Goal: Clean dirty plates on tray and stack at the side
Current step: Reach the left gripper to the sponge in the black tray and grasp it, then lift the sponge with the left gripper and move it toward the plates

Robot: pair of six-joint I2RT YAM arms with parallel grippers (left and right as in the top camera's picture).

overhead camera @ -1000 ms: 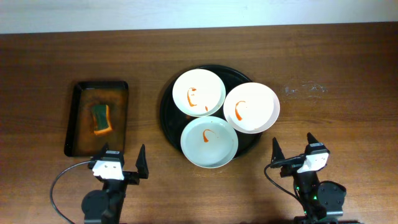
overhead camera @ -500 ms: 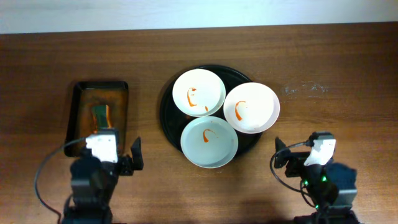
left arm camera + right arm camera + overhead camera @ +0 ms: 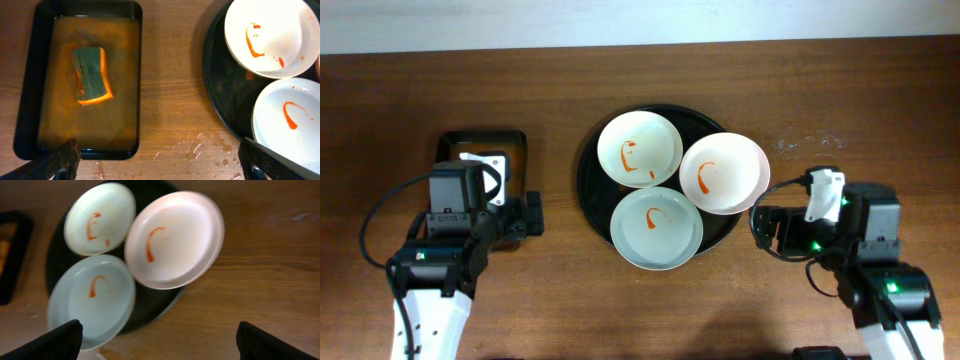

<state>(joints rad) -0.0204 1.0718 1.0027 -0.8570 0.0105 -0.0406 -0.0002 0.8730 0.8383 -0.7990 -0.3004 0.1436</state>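
Note:
My left gripper pinches the sponge across its middle (image 3: 92, 74) from the green side next, so the sponge's orange bottom stays free to wipe plates.
The round black tray (image 3: 592, 190) holds three plates with orange-red smears: a white plate (image 3: 640, 148), a pale pink plate (image 3: 724, 173) and a pale blue-green plate (image 3: 657, 227). The pink plate overhangs the tray's right rim. They also show in the right wrist view: white plate (image 3: 100, 217), pink plate (image 3: 175, 239), blue-green plate (image 3: 92, 300). My left gripper (image 3: 160, 162) is open and empty over bare wood between the rectangular tray and the round tray (image 3: 220, 95). My right gripper (image 3: 159, 340) is open and empty, right of the round tray (image 3: 150, 305).
A small rectangular black tray (image 3: 130, 75) with brownish liquid holds a green and orange sponge (image 3: 91, 75); in the overhead view the left arm covers most of it (image 3: 515, 140). Water drops lie on the wood (image 3: 200, 147).
Both arms have risen and moved away from the front edge toward the trays. The left arm now covers the rectangular tray in the overhead view. Plates have not moved.

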